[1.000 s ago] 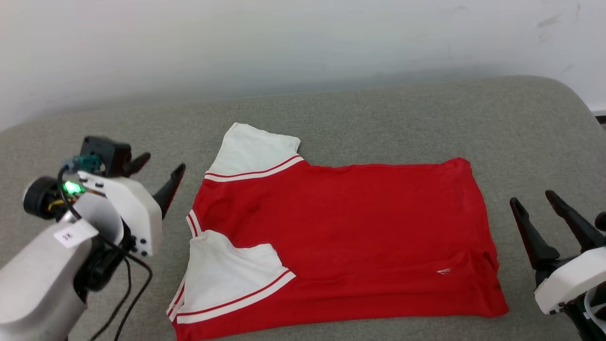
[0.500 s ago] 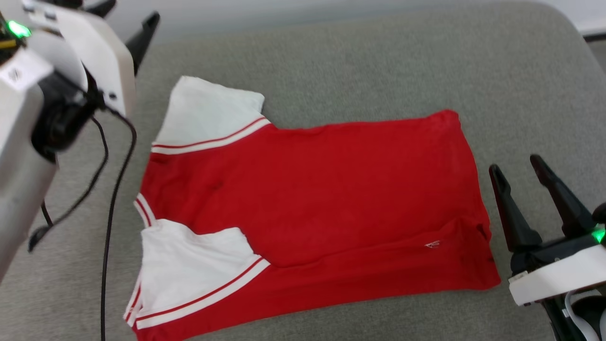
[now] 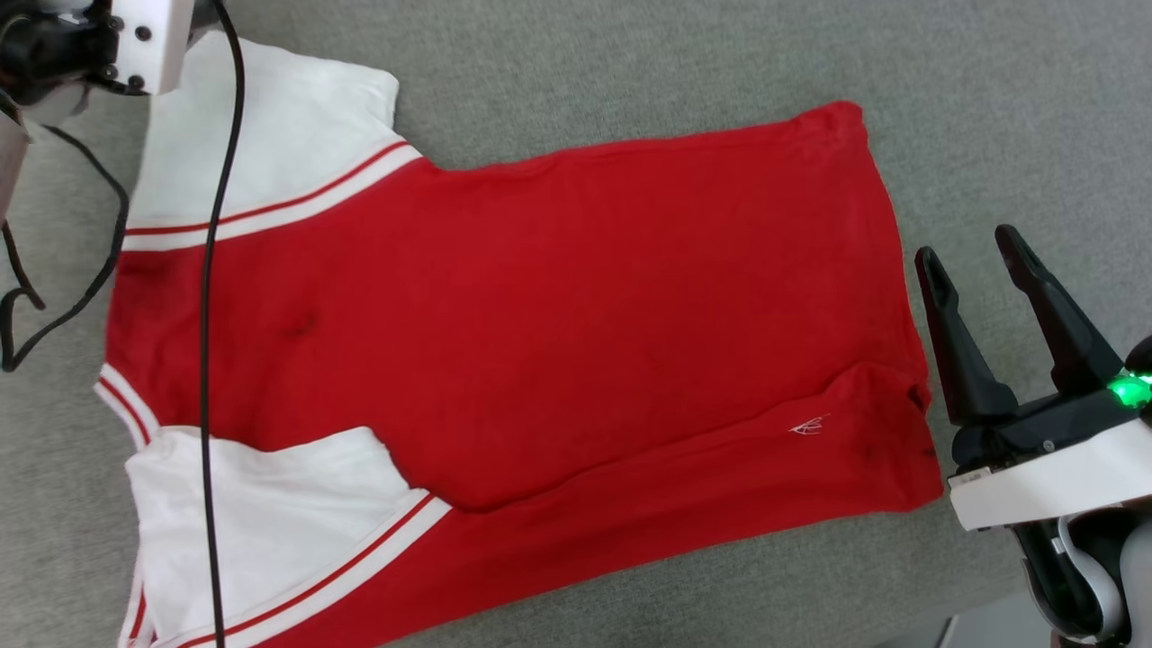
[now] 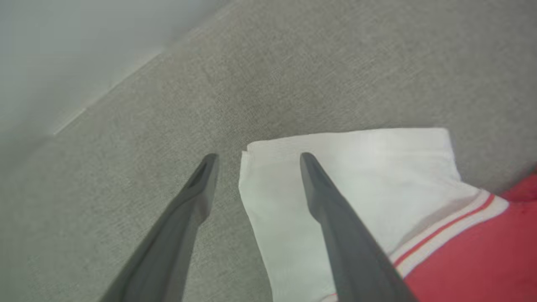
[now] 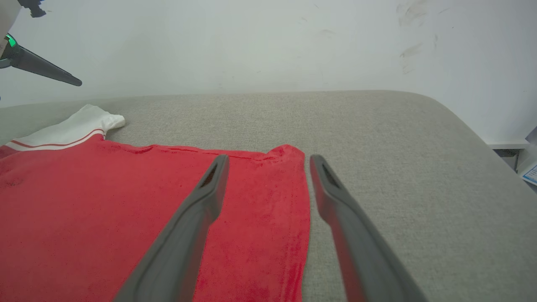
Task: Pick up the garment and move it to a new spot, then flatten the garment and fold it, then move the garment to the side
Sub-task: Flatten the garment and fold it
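Note:
Next, my left gripper grabs the garment by the far white sleeve's edge (image 4: 246,168), beside empty cushion, since the garment's far side still lies spread flat, while its near side is already folded in.
The garment (image 3: 540,306), a red T-shirt with white sleeves, lies on the grey cushion with its near side and near sleeve folded in over the body, collar to the left and hem to the right. A tiny white logo (image 3: 807,426) sits near the hem. My right gripper (image 3: 967,247) stands open just right of the hem, holding nothing. In the right wrist view the right gripper (image 5: 269,158) has its fingers astride the hem's far corner of the garment (image 5: 105,201). In the left wrist view my left gripper (image 4: 256,157) hovers open over the corner of the far white sleeve (image 4: 369,167), one finger over the sleeve and one over bare cushion.
The grey cushion (image 3: 630,54) extends past the shirt on all sides and ends at a pale wall (image 5: 251,42). A black cable (image 3: 209,360) from my left arm hangs in front of the shirt's left part. The cushion's right edge (image 5: 470,126) drops off.
The head camera has tilted down and closer, so the shirt looks larger. My left arm has gone from beside the collar up to the far sleeve. The right gripper stays by the hem.

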